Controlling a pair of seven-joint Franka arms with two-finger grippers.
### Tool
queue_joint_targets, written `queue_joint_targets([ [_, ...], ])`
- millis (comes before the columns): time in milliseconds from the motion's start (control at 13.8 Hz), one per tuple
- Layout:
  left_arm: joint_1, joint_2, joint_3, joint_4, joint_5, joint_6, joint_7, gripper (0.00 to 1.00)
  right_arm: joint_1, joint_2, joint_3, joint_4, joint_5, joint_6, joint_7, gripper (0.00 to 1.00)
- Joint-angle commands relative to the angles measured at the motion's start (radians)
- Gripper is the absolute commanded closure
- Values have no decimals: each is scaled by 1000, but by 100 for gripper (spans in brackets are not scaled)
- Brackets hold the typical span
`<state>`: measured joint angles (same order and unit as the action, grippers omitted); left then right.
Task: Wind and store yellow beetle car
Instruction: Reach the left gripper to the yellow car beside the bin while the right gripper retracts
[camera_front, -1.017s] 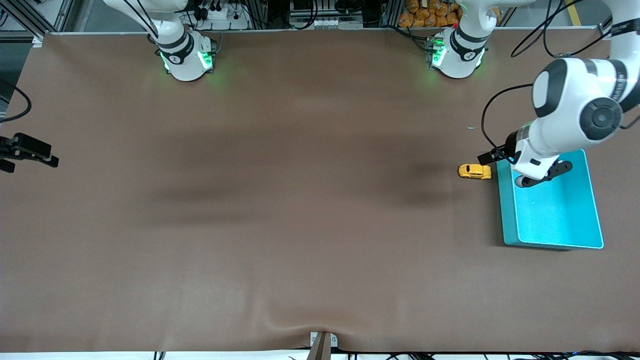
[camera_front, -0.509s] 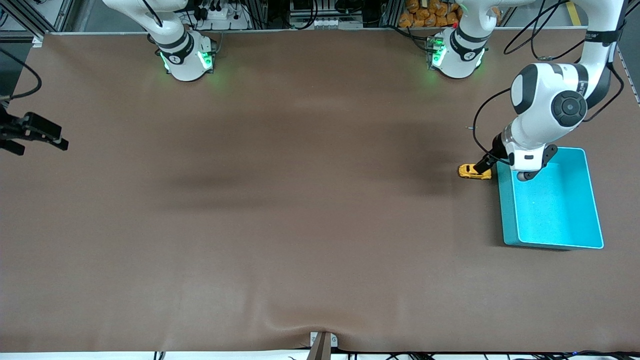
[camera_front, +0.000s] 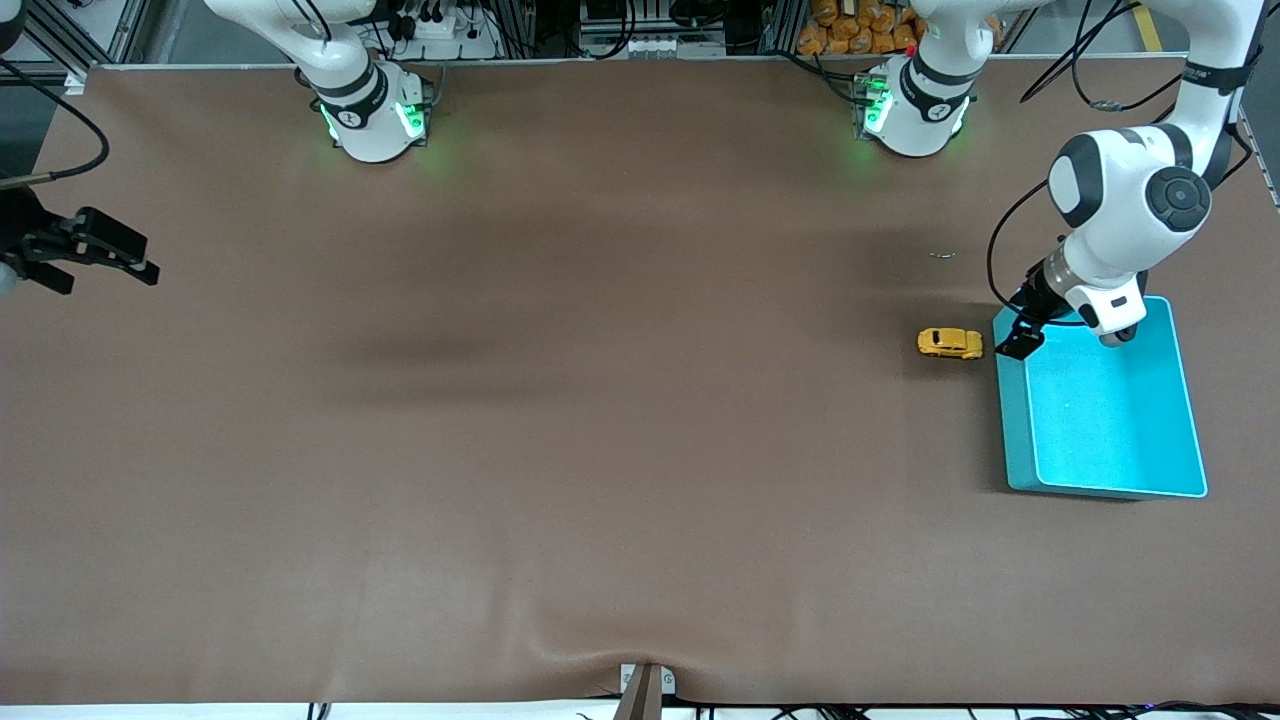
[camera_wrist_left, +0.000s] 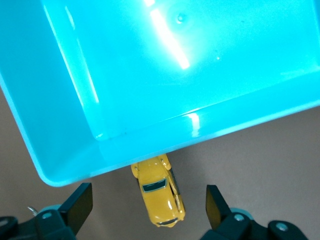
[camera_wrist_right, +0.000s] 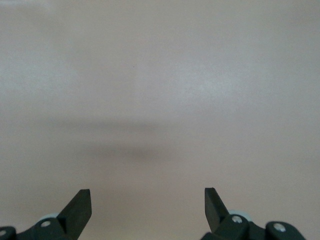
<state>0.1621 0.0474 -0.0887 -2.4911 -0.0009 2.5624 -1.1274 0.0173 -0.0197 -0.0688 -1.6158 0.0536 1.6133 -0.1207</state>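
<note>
I should next grab the yellow beetle car by the sides of its cabin with my left gripper, so that the car can go into the turquoise bin.
The yellow beetle car stands on the brown table beside the turquoise bin, on the bin's side toward the right arm's end. My left gripper hovers open and empty over the bin's corner next to the car. In the left wrist view the car lies between my open fingers, its one end touching or under the bin's rim. My right gripper is open and empty over bare table at the right arm's end, and shows open in the right wrist view.
The bin is empty inside. A tiny scrap lies on the table, farther from the front camera than the car. A metal bracket sits at the table's front edge. The arm bases stand along the robots' edge of the table.
My left gripper came down over the bin's corner, and the left arm's elbow shifted. The car stayed put. My right gripper drifted toward the robots' edge of the table.
</note>
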Motion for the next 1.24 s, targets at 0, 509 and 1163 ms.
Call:
queue_joint_targets([
  [0, -12, -6, -57, -3, 13, 19, -147, 0, 23, -22, 11, -15, -40, 2, 62, 0],
  [509, 20, 80, -80, 1, 13, 113, -224, 0, 23, -19, 11, -13, -44, 2, 62, 0],
  [1163, 19, 195, -78, -9, 22, 217, -227, 0, 23, -17, 11, -15, -44, 5, 62, 0],
])
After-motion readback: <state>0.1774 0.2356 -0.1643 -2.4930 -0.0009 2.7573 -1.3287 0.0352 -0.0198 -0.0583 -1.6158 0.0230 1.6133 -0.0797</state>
